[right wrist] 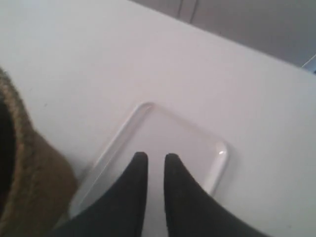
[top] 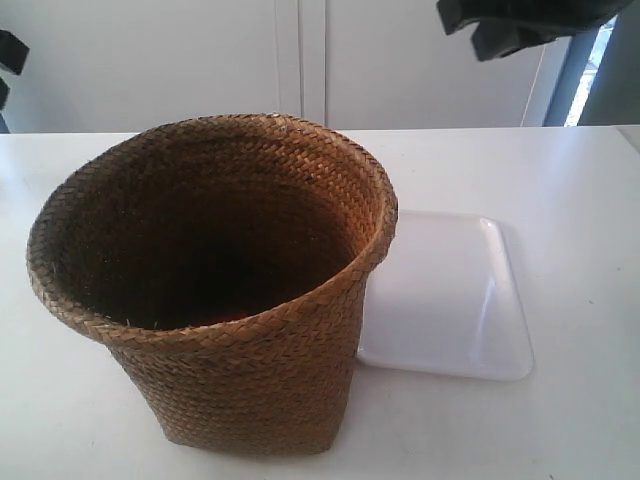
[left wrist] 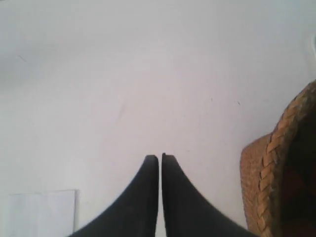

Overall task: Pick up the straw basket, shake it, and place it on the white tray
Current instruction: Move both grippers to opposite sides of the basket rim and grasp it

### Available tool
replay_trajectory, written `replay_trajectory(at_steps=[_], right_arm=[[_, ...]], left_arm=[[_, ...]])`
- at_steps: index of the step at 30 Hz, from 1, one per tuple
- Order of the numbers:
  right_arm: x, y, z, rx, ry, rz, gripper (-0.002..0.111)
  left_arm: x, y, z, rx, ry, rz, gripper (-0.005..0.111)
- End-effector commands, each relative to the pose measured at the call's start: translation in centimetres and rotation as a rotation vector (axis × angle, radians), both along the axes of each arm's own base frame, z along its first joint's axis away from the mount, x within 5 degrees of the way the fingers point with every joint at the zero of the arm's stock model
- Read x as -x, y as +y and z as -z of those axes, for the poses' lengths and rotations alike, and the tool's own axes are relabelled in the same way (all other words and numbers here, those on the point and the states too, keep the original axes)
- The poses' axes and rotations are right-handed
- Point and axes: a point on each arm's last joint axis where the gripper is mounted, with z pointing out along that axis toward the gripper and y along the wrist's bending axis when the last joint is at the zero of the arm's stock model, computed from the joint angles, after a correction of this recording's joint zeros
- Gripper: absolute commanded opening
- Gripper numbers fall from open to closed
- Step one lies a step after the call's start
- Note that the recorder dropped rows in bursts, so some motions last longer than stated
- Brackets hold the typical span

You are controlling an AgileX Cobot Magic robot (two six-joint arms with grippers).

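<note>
The straw basket [top: 250, 380] needs to be lifted and shaken, so the robot's left gripper will next grab it by its braided rim [top: 45, 262].
The straw basket [top: 250, 380] stands upright on the white table, left of centre, its dark mouth open to the camera. Beside it lies the white tray [top: 450, 300], whose near-left corner is hidden behind the basket. My left gripper [left wrist: 160, 158] is shut with nothing between its fingers, hovering over bare table with the basket's braided rim [left wrist: 266, 168] off to one side. My right gripper [right wrist: 156, 157] hangs above the tray [right wrist: 163, 128], fingers a narrow gap apart and empty. The basket wall [right wrist: 34, 197] is beside it, not touching.
Dark arm parts show at the exterior view's top right [top: 520, 25] and left edge [top: 8, 60], both raised off the table. White cabinet doors [top: 300, 60] stand behind the table. A small reddish patch [top: 225, 318] shows deep inside the basket.
</note>
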Motion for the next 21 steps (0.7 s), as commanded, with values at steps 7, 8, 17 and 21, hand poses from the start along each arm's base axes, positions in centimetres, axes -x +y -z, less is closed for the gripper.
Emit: replay_trajectory(at_steps=[7, 8, 17, 21], right_arm=[[-0.2, 2.4, 2.9, -0.129, 0.314, -0.072, 0.057], [-0.1, 2.5, 3.0, -0.143, 0.332, -0.078, 0.057], [0.3, 5.2, 3.1, -0.195, 0.342, -0.149, 0.057], [-0.5, 6.8, 4.9, -0.186, 0.401, -0.150, 0.057]], left_arm=[[-0.4, -1.9, 0.4, 0.148, 0.210, 0.114, 0.066], [-0.3, -2.1, 0.4, 0.163, 0.219, 0.131, 0.067], [0.1, -3.1, 0.8, 0.169, 0.288, 0.194, 0.067], [-0.7, -3.0, 2.2, 0.161, 0.356, 0.171, 0.067]])
